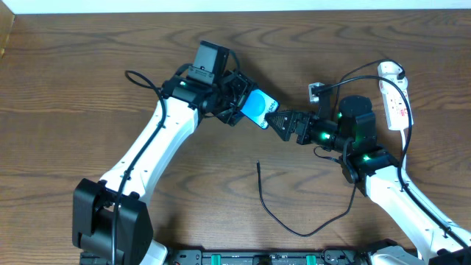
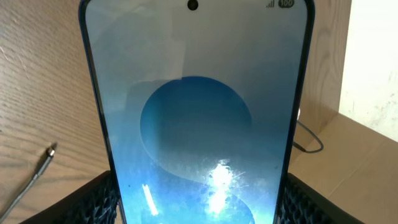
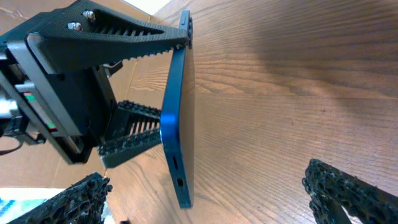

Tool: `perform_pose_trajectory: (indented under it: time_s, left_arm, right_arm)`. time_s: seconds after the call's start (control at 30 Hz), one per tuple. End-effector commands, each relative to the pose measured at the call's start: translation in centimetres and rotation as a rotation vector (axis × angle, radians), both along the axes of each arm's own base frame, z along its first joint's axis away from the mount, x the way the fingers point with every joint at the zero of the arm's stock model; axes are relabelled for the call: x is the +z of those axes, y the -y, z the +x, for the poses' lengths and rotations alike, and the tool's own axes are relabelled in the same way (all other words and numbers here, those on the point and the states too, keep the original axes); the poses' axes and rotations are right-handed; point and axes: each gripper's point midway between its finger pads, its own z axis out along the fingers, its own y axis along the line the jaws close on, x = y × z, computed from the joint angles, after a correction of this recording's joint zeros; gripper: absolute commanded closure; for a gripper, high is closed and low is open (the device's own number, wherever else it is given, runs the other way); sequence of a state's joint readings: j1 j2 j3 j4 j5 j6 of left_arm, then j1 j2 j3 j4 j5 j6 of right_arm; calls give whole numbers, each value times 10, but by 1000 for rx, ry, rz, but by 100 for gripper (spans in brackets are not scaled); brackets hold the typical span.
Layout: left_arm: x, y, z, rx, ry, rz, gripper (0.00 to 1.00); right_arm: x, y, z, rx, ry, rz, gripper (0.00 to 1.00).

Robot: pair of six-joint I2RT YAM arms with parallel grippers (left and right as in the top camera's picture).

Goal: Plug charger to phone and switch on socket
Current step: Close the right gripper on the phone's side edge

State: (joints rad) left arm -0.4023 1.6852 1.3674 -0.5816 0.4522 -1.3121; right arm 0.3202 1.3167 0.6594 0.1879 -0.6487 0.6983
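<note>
Next, my right gripper grabs the phone's loose end [image 1: 269, 118] across its flat sides, so my left gripper is free to regrip for plugging the charger [image 1: 283, 221].
The phone [image 1: 257, 108], blue screen lit, is held off the table in my left gripper [image 1: 239, 103]. In the left wrist view the phone [image 2: 196, 118] fills the frame, and the left gripper [image 2: 199, 202] is shut on its two long edges. My right gripper [image 1: 283, 121] is open and empty just past the phone's free end. In the right wrist view the phone's blue edge and port [image 3: 177, 149] stand between the wide-open right fingers [image 3: 211, 199]. The charger [image 1: 283, 221] lies loose on the table, its tip [image 1: 258, 163] below the phone. The tip also shows in the left wrist view [image 2: 50, 152]. The socket [image 1: 396, 96] lies at the far right.
A small white wrist camera [image 1: 315, 91] sits on my right arm, with a black cable running from it back along the arm. A cardboard edge [image 1: 4, 33] is at the table's far left corner. Bare wooden table [image 1: 88, 88] lies to the left and front.
</note>
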Motion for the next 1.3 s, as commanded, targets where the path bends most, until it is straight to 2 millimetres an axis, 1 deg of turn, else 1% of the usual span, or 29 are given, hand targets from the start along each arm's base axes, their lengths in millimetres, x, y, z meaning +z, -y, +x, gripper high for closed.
perform_pose_trajectory:
  time_s: [0.0, 0.1, 0.3, 0.5, 0.6, 0.77, 0.97, 1.07, 1.27]
  left_arm:
    - [10, 8, -3, 34, 0, -19, 92]
    - [10, 17, -9, 37, -20, -31, 93]
    - [12, 34, -18, 31, -37, -54, 93]
    - [15, 49, -25, 6, -32, -69, 92]
    - [16, 55, -28, -9, -27, -73, 93]
    - [17, 59, -29, -14, -25, -77, 93]
    - [18, 60, -28, -13, -18, -83, 93]
    - [18, 60, -28, -13, -17, -84, 92]
    - [18, 60, -28, -13, -17, -84, 93]
  right_arm:
    - [5, -4, 4, -2, 49, -28, 2]
    - [5, -4, 5, -10, 53, -35, 3]
    - [3, -4, 6, -17, 58, -44, 14]
    - [3, -3, 7, -21, 58, -46, 18]
    - [3, -3, 7, -23, 58, -47, 23]
    - [3, -3, 7, -23, 58, -48, 36]
    - [2, -3, 7, -23, 55, -49, 59]
    - [2, -3, 7, -23, 55, -49, 66]
    - [2, -2, 7, -25, 55, -50, 76]
